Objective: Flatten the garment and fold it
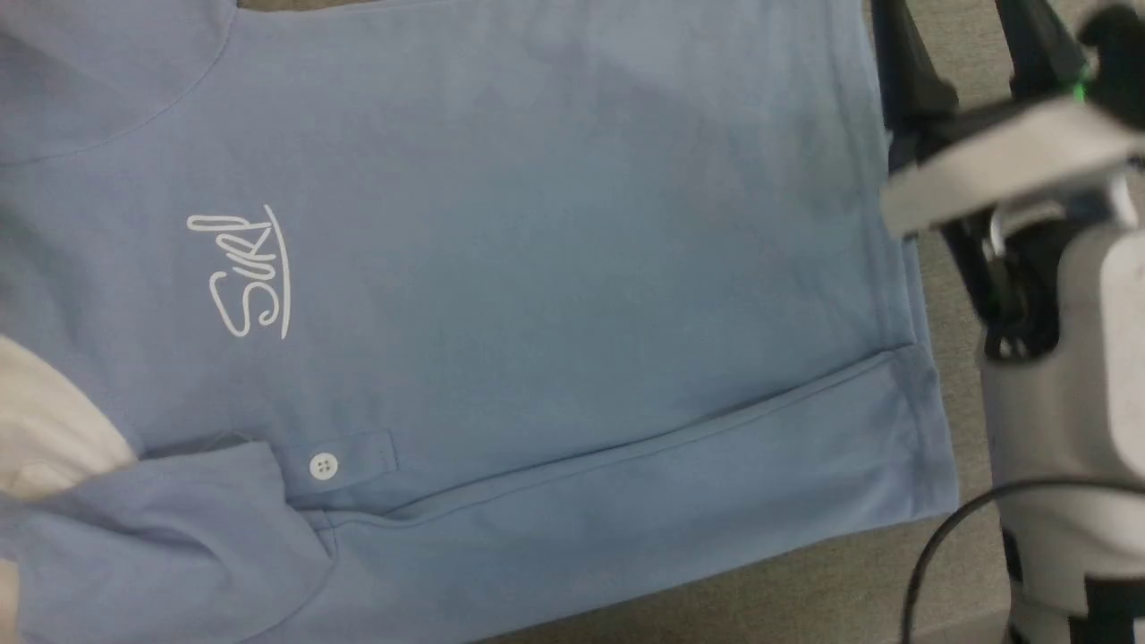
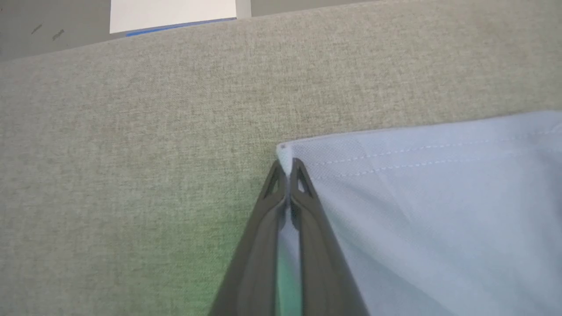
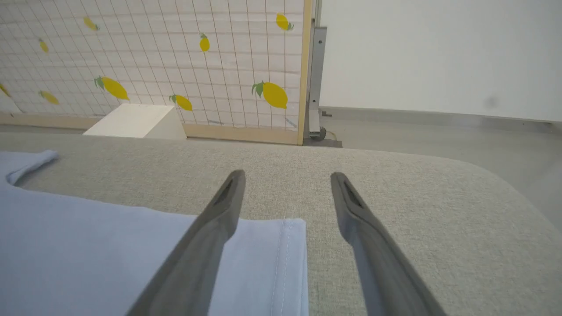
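I'll next grab the light blue polo shirt by its hem corner (image 3: 293,227) with my right gripper to flatten and fold it.
The garment (image 1: 555,268), a light blue polo shirt, lies spread on a grey-beige fabric surface (image 1: 805,581). Its white logo (image 1: 241,273), a white button (image 1: 323,466) and part of the white collar (image 1: 40,420) show at the left. A long crease (image 1: 644,443) runs across its near part. My left gripper (image 2: 287,169) is shut on a stitched corner of the garment (image 2: 439,210), low over the surface. My right gripper (image 3: 285,184) is open, its left finger (image 3: 219,219) above the garment's hem corner (image 3: 272,263). Its dark fingers (image 1: 903,80) stand beside the hem.
The padded surface (image 3: 417,210) ends in a rounded corner at the far right. Beyond it are a lemon-patterned grid screen (image 3: 175,57), a white box (image 3: 131,120) and grey floor (image 3: 439,131). A black cable (image 1: 939,546) hangs by my pale right arm (image 1: 1064,402).
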Controlling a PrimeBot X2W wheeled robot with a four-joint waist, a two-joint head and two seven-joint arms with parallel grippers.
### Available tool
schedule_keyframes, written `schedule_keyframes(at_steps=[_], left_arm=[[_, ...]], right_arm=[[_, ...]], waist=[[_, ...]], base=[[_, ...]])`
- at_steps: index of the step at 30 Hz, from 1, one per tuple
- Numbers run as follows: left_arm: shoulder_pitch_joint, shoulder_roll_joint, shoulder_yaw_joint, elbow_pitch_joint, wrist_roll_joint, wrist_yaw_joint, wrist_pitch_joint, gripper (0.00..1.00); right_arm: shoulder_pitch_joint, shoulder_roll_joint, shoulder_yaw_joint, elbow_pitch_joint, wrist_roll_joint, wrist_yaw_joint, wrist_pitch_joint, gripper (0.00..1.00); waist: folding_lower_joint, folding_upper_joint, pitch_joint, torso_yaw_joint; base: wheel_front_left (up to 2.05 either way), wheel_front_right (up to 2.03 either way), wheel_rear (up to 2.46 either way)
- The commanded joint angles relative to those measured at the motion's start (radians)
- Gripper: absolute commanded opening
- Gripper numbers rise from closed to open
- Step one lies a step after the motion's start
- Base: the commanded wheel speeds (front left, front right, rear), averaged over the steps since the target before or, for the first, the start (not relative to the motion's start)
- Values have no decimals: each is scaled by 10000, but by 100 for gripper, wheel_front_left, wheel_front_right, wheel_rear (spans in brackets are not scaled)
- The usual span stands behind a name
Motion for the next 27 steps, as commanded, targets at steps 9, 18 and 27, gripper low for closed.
schedule_keyframes(at_steps=[9,18,27], left_arm=[[-392,-407,-234,265,-134,-356,-346,0],[-556,-584,-299,579,-232,-716,-900,0],[16,-618,-95,801,-57,-1425,-3421,0]], right_arm=[[-3011,129,-893,2649,-210,-13,5455,100],[-3457,146,-698,3572,-736,-13,8698,0],[-2445,56,-253,2291,-628,-13,6952,0]], waist=[[-1,31,328,462],[-1,31,404,613],[-1,31,-486,687]], base=[[0,0,0],[0,0,0],[0,0,0]])
